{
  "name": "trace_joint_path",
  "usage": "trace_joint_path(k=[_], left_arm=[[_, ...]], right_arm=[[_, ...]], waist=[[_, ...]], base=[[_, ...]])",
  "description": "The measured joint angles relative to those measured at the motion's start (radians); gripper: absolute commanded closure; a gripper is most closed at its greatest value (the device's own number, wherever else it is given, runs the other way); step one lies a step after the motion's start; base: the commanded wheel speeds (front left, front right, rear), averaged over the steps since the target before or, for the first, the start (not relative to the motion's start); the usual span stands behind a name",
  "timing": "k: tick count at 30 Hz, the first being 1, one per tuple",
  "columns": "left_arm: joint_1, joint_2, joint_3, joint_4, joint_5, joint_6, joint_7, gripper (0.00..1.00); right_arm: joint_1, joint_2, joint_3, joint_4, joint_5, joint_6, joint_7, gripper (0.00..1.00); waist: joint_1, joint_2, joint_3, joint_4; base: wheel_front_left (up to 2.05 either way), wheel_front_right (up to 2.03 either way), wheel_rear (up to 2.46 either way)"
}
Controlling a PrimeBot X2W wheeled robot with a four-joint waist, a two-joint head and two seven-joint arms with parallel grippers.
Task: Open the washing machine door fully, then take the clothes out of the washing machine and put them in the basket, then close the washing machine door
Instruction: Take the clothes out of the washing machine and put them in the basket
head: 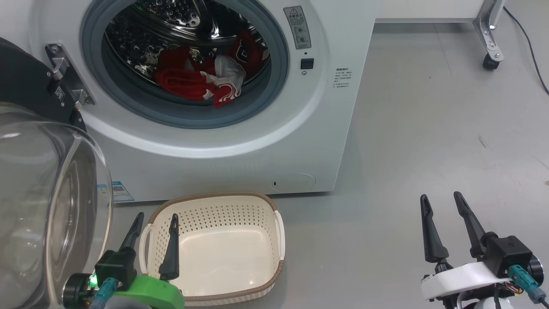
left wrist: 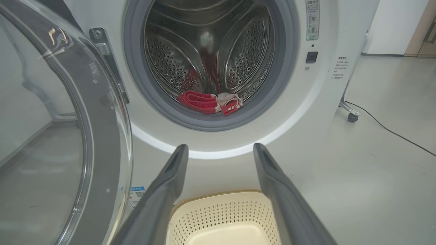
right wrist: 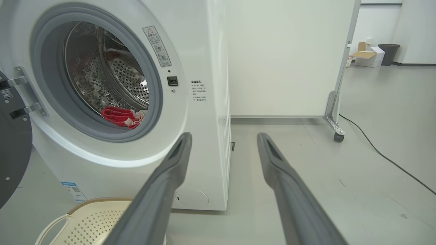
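Observation:
I need to grab the clothes next with my left gripper by their white and red fold (head: 227,82) (left wrist: 229,102). The fold bunches up at the drum's rim, and the rest of the clothes lies loose.
The washing machine (head: 326,141) stands with its door (head: 47,193) swung wide to the left, the clear glass bowl bulging toward me. Red clothes (head: 201,79) with white trim lie at the bottom of the steel drum, seen too in the left wrist view (left wrist: 207,101) and the right wrist view (right wrist: 121,116). The cream basket (head: 274,274) sits empty on the floor just in front of the machine. My left gripper (head: 156,221) hovers open over the basket's left rim, beside the door. My right gripper (head: 441,198) is open over bare floor at the right, nothing between its fingers.
A white panel on castor legs (head: 491,51) stands behind the machine at the right, with a black cable (head: 529,47) trailing across the grey floor. Far off in the right wrist view are a cardboard box (right wrist: 368,56) and a dark bin (right wrist: 388,53).

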Motion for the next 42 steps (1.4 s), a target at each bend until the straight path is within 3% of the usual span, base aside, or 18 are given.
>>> trace_joint_path(k=[42], left_arm=[[-0.004, -0.005, -0.005, 0.003, 0.006, -0.003, 0.000, 0.00]], right_arm=[[0.000, 0.000, 0.007, -0.005, 0.017, -0.001, 0.000, 0.00]], waist=[[0.0000, 0.0000, 0.027, 0.000]], base=[[0.15, -0.15, 0.00]])
